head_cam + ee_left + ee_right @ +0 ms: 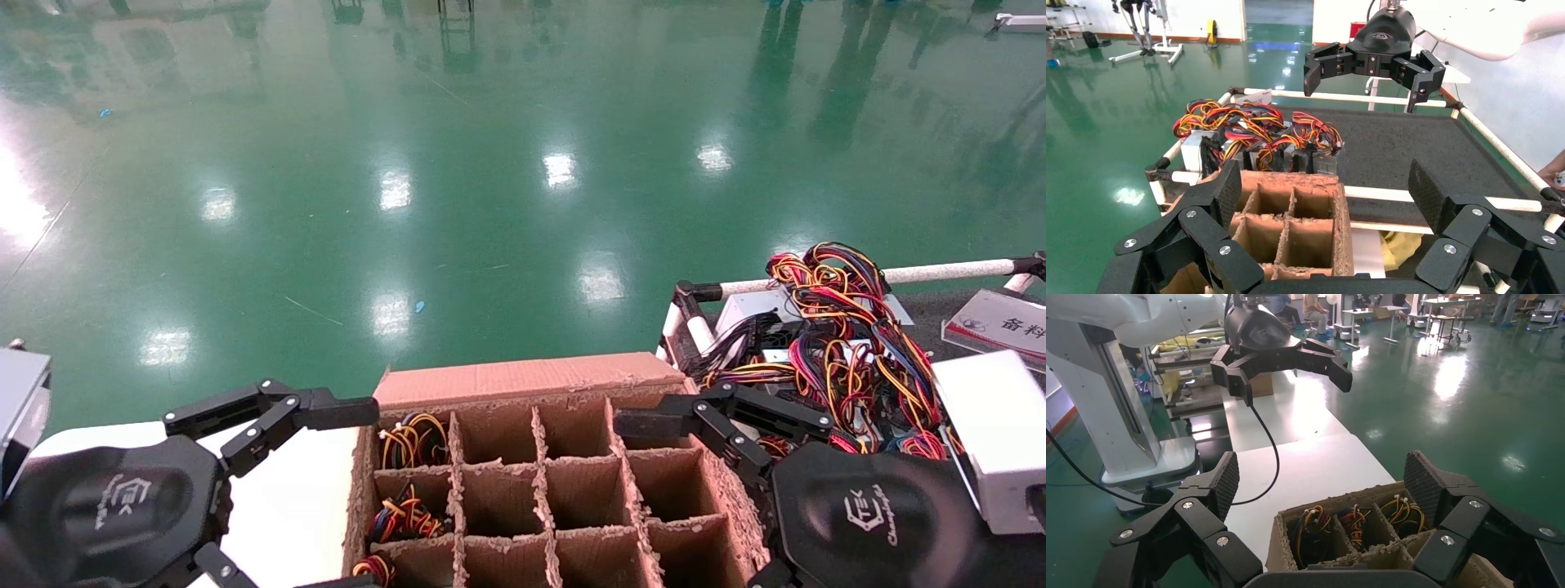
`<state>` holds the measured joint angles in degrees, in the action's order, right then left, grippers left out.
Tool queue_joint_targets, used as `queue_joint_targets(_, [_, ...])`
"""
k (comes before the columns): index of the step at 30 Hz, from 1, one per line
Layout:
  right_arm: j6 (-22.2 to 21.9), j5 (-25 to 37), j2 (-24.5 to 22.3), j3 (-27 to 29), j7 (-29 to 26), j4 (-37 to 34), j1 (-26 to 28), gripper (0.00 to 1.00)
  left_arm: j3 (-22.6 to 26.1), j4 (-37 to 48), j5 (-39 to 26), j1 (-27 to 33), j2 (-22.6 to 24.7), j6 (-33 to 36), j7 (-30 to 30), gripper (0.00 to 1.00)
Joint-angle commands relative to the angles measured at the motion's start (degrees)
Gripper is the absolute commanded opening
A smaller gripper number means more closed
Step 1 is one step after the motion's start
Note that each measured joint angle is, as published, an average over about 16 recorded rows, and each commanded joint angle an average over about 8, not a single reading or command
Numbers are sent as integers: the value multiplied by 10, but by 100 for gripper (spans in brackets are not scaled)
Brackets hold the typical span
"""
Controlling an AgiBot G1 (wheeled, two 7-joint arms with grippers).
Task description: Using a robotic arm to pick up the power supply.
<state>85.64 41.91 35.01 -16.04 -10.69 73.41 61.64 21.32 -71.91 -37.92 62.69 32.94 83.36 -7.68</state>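
My right gripper should grab the power supply by its wire bundle next, to lift it out of its cardboard cell [437, 490].
Several power supplies lie heaped on a black tray [932, 302], their silver boxes [752, 306] under a tangle of red, yellow and black wires [842, 343]; the left wrist view shows the same heap [1254, 131]. More wire bundles [413, 441] fill the left column of a divided cardboard box [523, 380], also seen in the right wrist view [1352, 517]. My right gripper [678, 498] hangs open and empty over the box's right side, next to the heap. My left gripper [359, 498] is open and empty at the box's left edge.
The tray has a white tube rail [940, 269] around it. A labelled sign [997, 322] sits at the right. A white table [294, 490] lies left of the cardboard box. Green floor stretches beyond.
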Motion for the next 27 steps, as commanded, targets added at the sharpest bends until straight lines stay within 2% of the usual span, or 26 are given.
queue_joint_targets(1, [0,0,0,0,0,0,0,100,0,0,0,0,0,0,0,100])
queue_joint_targets(9, [0,0,0,0,0,0,0,100,0,0,0,0,0,0,0,99])
queue_joint_targets(10, [0,0,0,0,0,0,0,100,0,0,0,0,0,0,0,91])
queue_joint_targets(17, [0,0,0,0,0,0,0,100,0,0,0,0,0,0,0,4])
queue_joint_targets(18, [0,0,0,0,0,0,0,100,0,0,0,0,0,0,0,0])
queue_joint_targets(27, [0,0,0,0,0,0,0,100,0,0,0,0,0,0,0,0])
